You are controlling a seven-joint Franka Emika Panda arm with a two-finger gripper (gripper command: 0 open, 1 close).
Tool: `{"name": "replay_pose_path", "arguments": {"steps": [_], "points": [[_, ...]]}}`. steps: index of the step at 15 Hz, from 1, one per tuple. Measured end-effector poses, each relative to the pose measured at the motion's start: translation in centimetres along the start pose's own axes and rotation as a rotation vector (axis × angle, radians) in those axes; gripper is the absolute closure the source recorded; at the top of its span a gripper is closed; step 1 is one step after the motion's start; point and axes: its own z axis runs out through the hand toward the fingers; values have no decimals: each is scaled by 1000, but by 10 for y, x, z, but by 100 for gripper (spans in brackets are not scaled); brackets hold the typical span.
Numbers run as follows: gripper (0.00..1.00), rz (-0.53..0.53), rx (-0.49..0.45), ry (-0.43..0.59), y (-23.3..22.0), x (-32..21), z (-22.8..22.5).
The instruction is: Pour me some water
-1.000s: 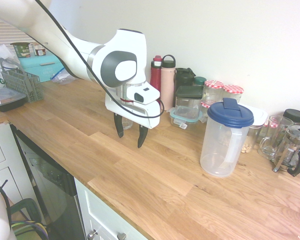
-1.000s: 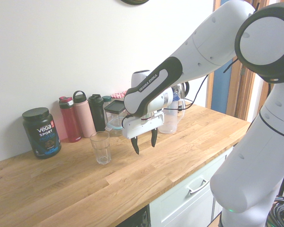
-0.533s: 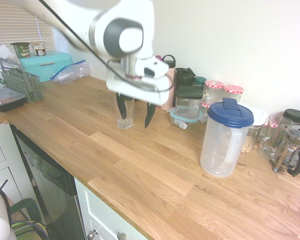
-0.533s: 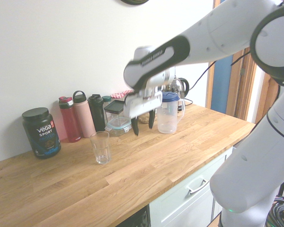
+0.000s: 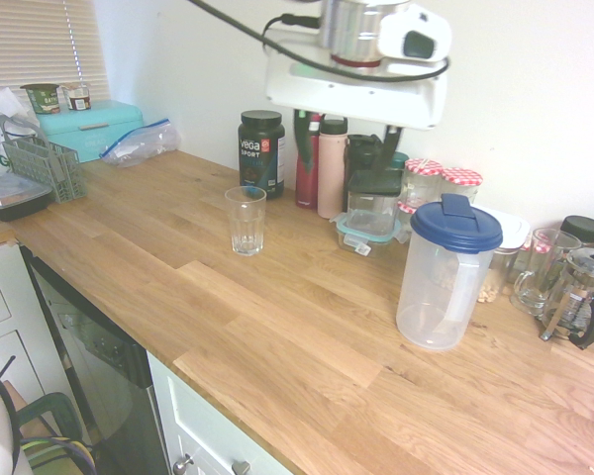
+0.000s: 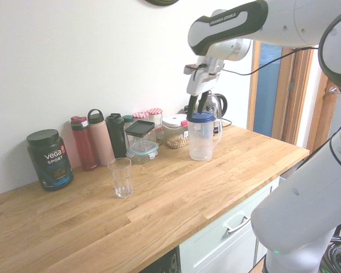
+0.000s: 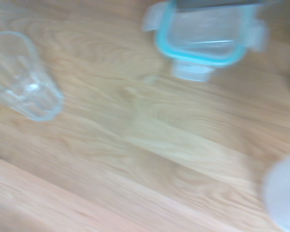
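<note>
Next, my gripper grips the pitcher by its slim side handle (image 6: 219, 132) to pour, since the pitcher's round body (image 6: 200, 140) is wider than my open fingers.
A tall translucent pitcher (image 5: 444, 282) with a dark blue lid (image 5: 456, 226) stands upright on the wooden counter; any water in it is too faint to make out. It also shows in the second exterior view as the pitcher (image 6: 200, 139). My gripper (image 5: 345, 139) hangs open and empty high above the counter, between the glass and the pitcher. From the other side, my gripper (image 6: 198, 104) sits just over the lid. A small clear ribbed glass (image 5: 246, 220) stands empty; it is also in the second exterior view as the glass (image 6: 121, 177) and in the wrist view as the glass (image 7: 21, 75).
Along the wall stand a black protein tub (image 5: 261, 151), several bottles (image 5: 331, 166), a teal-rimmed food container (image 7: 208, 34) and red-lidded jars (image 5: 423, 180). A French press (image 5: 579, 297) is right of the pitcher. A dish rack (image 5: 42, 164) sits far left.
My gripper has risen from low beside the glass and travelled towards the pitcher, staying open. The glass and pitcher have not moved.
</note>
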Motion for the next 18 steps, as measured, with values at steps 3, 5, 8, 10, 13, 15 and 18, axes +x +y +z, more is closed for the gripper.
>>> {"name": "replay_pose_path", "arguments": {"steps": [3,5,8,10,13,15,18], "points": [[0,23,-4,17,46,11,-2],[0,41,-9,20,72,30,14],[0,43,3,4,98,55,32],[0,39,-1,4,113,65,33],[0,49,-3,-3,133,73,39],[0,54,-2,-28,137,78,61],[100,49,-16,-41,139,88,92]]}}
